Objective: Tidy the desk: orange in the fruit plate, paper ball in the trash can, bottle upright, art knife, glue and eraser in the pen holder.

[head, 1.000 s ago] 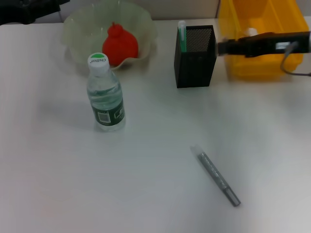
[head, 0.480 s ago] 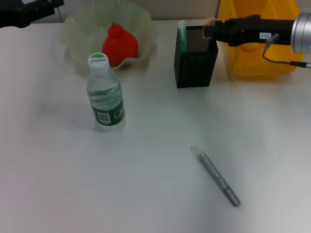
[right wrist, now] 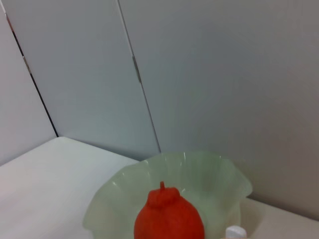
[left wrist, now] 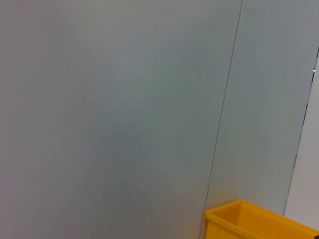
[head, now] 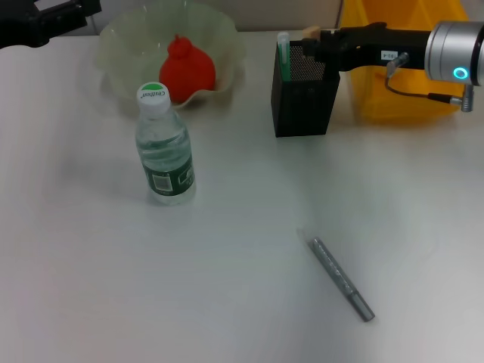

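Note:
The small tan eraser is over the opening of the black mesh pen holder, so it is time for my right gripper to release the eraser.
My right gripper is shut on the small tan eraser and holds it just above the back rim of the black mesh pen holder. A green-and-white glue stick stands in the holder. The grey art knife lies on the table, front right. The bottle stands upright. The orange sits in the pale green fruit plate; both also show in the right wrist view, orange and plate. The yellow trash can is behind my right arm. The paper ball is hidden.
My left arm is parked at the table's far left corner. The left wrist view shows a grey partition wall and a corner of the yellow trash can. The glue stick's white top shows at the right wrist view's edge.
My right arm has swung left from in front of the trash can to above the pen holder, carrying the eraser. The left arm has barely moved.

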Available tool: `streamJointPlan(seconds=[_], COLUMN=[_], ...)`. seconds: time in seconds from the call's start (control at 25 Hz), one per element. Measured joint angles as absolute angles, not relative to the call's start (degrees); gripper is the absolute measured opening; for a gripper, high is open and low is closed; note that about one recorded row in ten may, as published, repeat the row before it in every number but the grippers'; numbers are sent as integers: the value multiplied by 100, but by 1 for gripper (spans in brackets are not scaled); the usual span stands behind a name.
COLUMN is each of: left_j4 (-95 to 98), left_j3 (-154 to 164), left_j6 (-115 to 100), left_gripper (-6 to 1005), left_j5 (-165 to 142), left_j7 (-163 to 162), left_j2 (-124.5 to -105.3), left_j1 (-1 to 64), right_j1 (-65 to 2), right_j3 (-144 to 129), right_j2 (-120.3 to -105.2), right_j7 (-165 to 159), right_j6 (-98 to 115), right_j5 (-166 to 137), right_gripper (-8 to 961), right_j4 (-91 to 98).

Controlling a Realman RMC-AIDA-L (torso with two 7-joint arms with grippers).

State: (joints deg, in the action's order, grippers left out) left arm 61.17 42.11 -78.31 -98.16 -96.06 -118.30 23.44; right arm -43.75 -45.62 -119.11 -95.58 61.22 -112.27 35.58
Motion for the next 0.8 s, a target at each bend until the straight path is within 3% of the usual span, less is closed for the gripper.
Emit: streamJointPlan(seconds=[0.24,0.44,0.64,0.8], left_j4=[6117,6117,6117,6068], left_j3=[4210,4210,4226,4221], left_j6=[-7837,-7857,-7843,-7824], left_gripper=[761,761,761,761], left_j5=[-9817,-9818,-9818,-9820], left_j7=[-9606,-9606,-9606,-9595], left_j2=[-11827,-11823,-11821,-11820], left_j1=[2346,2364,2405,2485], right_j1=[-4383,-4374,-4296,-4172], right_j3=[-4574,-4619,-5232,-6083], right_j2=[-11908,-11909,-11901,-11887], right_j7=[-9566,-9597,-10640,-13090], right_j6=[6101,6057,6501,7806], right_j5=[-11236,-11236,-11615,-13073], right_gripper=[259,414,500,516], right_j4=[3543,3559,4180,5982])
